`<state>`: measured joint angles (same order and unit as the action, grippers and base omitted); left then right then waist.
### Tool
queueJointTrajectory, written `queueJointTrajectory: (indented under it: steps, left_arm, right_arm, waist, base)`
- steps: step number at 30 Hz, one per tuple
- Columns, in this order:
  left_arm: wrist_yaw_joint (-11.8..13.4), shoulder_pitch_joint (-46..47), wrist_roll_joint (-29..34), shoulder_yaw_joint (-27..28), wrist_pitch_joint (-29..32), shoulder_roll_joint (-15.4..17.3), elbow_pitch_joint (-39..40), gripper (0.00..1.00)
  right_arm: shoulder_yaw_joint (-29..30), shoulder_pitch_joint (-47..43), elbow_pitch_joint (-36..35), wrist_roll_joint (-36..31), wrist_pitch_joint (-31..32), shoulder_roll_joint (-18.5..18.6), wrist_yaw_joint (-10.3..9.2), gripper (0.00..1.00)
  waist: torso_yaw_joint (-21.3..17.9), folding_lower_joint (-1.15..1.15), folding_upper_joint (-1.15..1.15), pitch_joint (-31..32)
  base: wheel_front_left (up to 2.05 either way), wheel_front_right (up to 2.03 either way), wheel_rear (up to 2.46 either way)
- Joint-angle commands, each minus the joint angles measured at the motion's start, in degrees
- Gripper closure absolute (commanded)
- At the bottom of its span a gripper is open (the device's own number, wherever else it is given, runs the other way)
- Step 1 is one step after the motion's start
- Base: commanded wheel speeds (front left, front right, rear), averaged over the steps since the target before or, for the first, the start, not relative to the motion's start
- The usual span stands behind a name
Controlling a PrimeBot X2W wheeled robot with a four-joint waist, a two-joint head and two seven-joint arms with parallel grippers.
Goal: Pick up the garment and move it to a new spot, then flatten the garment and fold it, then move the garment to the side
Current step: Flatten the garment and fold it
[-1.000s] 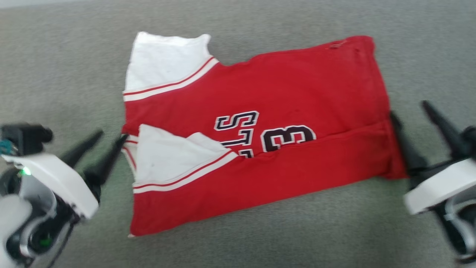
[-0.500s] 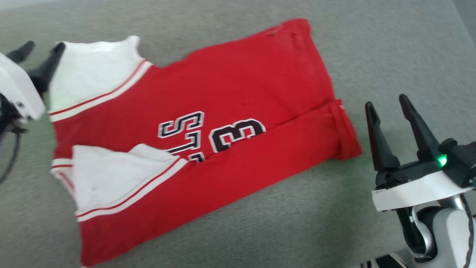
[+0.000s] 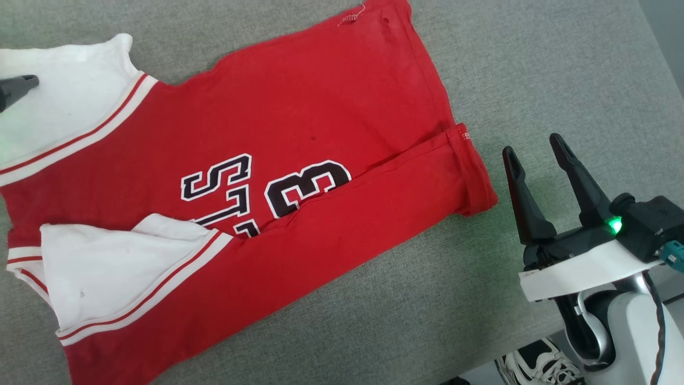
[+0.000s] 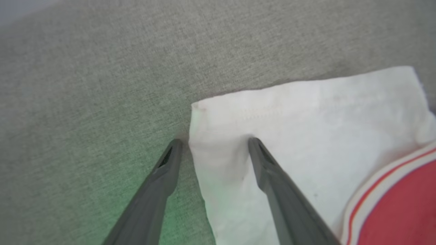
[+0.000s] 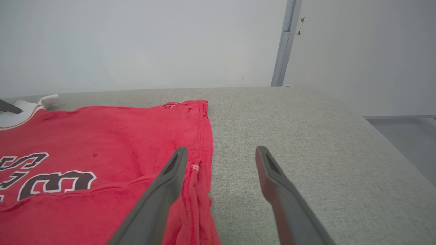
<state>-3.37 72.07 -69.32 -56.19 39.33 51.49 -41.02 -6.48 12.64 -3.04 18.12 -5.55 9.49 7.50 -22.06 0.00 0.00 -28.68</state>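
I will pick up the red garment by its flat hem corner [image 3: 398, 7] with my right gripper next. Then the garment's open long edge can be folded over the black lettering [image 3: 221, 179].
The red garment [image 3: 320, 107] lies flat on the grey padded surface [image 3: 534, 69], its near long edge folded up over the black lettering. Both white sleeves point left. My left gripper [image 4: 214, 142] is open at the far sleeve's [image 4: 306, 112] outer corner, one finger over the white cloth and the other over bare surface. One of its fingertips [image 3: 24, 83] shows at the left edge of the head view. My right gripper [image 3: 534, 149] stands open to the right of the hem [image 3: 473, 176], apart from it. In the right wrist view the right gripper [image 5: 221, 150] sits just beside the hem [image 5: 204, 136].
The padded surface ends close to my right arm, with a drop to the floor where a black-and-white shoe [image 3: 539, 366] shows. A white wall and a grey post [image 5: 286, 44] stand behind the surface's far edge.
The head camera has swung right. My left gripper moved from the near sleeve to the far sleeve's corner. My right gripper drew back rightward from the hem. Both stayed open.
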Motion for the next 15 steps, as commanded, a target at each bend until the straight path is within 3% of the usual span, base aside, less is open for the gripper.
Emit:
queueJointTrajectory:
  steps: [1, 3, 4, 5, 6, 10, 15]
  left_arm:
    - [-0.24, -0.15, -0.17, -0.37, 1.25, -0.81, -1.18, 0.00]
    - [-0.81, 0.30, -0.28, -0.86, 2.55, -1.91, -2.09, 0.00]
    - [-1.21, 0.16, -0.59, -1.11, 3.25, -2.51, -2.22, 0.47]
    - [-1.73, 0.27, -0.82, -1.26, 3.71, -2.94, -2.23, 0.65]
    - [-2.04, 0.45, -1.26, -1.12, 3.84, -3.37, -2.34, 1.00]
    - [-2.74, 0.89, -2.54, -0.53, 4.05, -4.25, -3.18, 1.00]
    - [-3.19, 3.03, -2.29, -0.29, 3.18, -5.57, -3.66, 1.00]
  right_arm:
    - [-0.09, 0.94, 0.24, -0.06, -0.08, 0.07, -0.02, 0.00]
    - [-0.15, 1.16, 0.41, -0.15, 0.03, 0.09, -0.02, 0.00]
    - [-0.45, 1.26, 0.48, -0.08, 0.22, 0.17, -0.02, 0.00]
    - [-0.85, 1.57, 0.46, 0.02, 0.47, 0.33, -0.02, 0.00]
    - [-1.22, 2.03, 0.37, 0.01, 0.49, 0.64, -0.02, 0.00]
    - [-3.71, 5.38, 0.95, 0.65, 2.94, 2.50, -0.02, 0.00]
    - [-9.72, 16.79, 6.46, 3.92, 9.55, 8.09, -0.02, 0.00]
  waist:
    - [-0.19, 0.00, 0.00, -0.58]
    - [-0.05, 0.00, 0.00, -0.99]
    - [0.11, 0.00, 0.00, -1.15]
    - [0.28, 0.00, 0.00, -1.32]
    - [0.43, 0.00, 0.00, -1.48]
    - [0.85, 0.00, 0.00, -2.00]
    - [2.14, 0.00, 0.00, -3.40]
  base:
    - [0.00, 0.00, 0.00]
    - [0.00, 0.00, 0.00]
    - [0.00, 0.00, 0.00]
    - [0.00, 0.00, 0.00]
    - [0.00, 0.00, 0.00]
    - [0.00, 0.00, 0.00]
    - [0.00, 0.00, 0.00]
